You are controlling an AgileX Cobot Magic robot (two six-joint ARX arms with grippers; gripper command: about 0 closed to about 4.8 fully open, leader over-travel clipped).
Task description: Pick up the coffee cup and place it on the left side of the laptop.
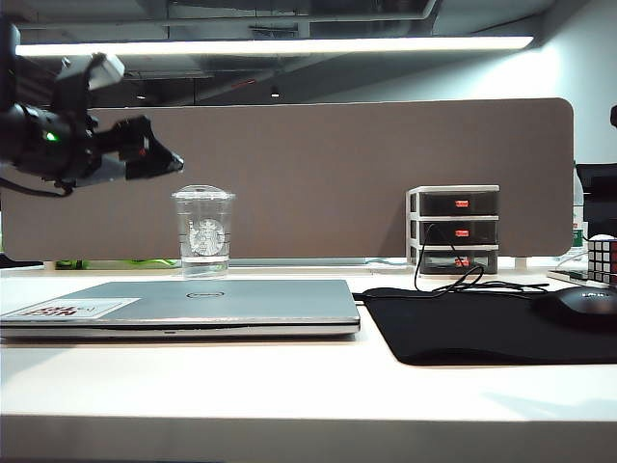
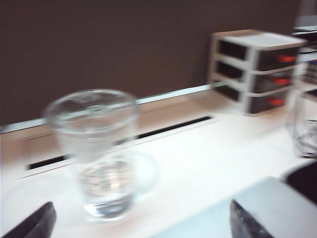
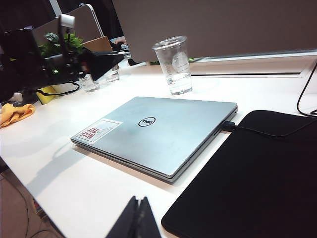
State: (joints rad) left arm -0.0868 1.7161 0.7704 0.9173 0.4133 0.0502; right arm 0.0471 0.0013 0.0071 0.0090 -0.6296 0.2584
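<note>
My left gripper picks up the coffee cup by its upper side (image 1: 203, 214) next, since a domed lid caps the cup above its flat base (image 1: 204, 271).
The coffee cup (image 1: 203, 231), clear with a domed lid and a round pale logo, stands upright on the table just behind the laptop's far edge. It is blurred in the left wrist view (image 2: 96, 148) and sharp in the right wrist view (image 3: 174, 64). The silver-grey laptop (image 1: 193, 304) lies closed, with a white sticker with red lettering on its lid (image 3: 158, 131). My left gripper (image 1: 174, 162) hangs in the air up and to the left of the cup, open and empty, its fingertips wide apart (image 2: 141, 223). My right gripper (image 3: 139, 203) is shut on nothing, above the table's near edge.
A black mouse pad (image 1: 472, 323) with a mouse (image 1: 583, 304) lies right of the laptop. A small drawer unit (image 1: 453, 230) and a puzzle cube (image 1: 603, 258) stand at the back right. A brown partition (image 1: 337, 164) closes off the back.
</note>
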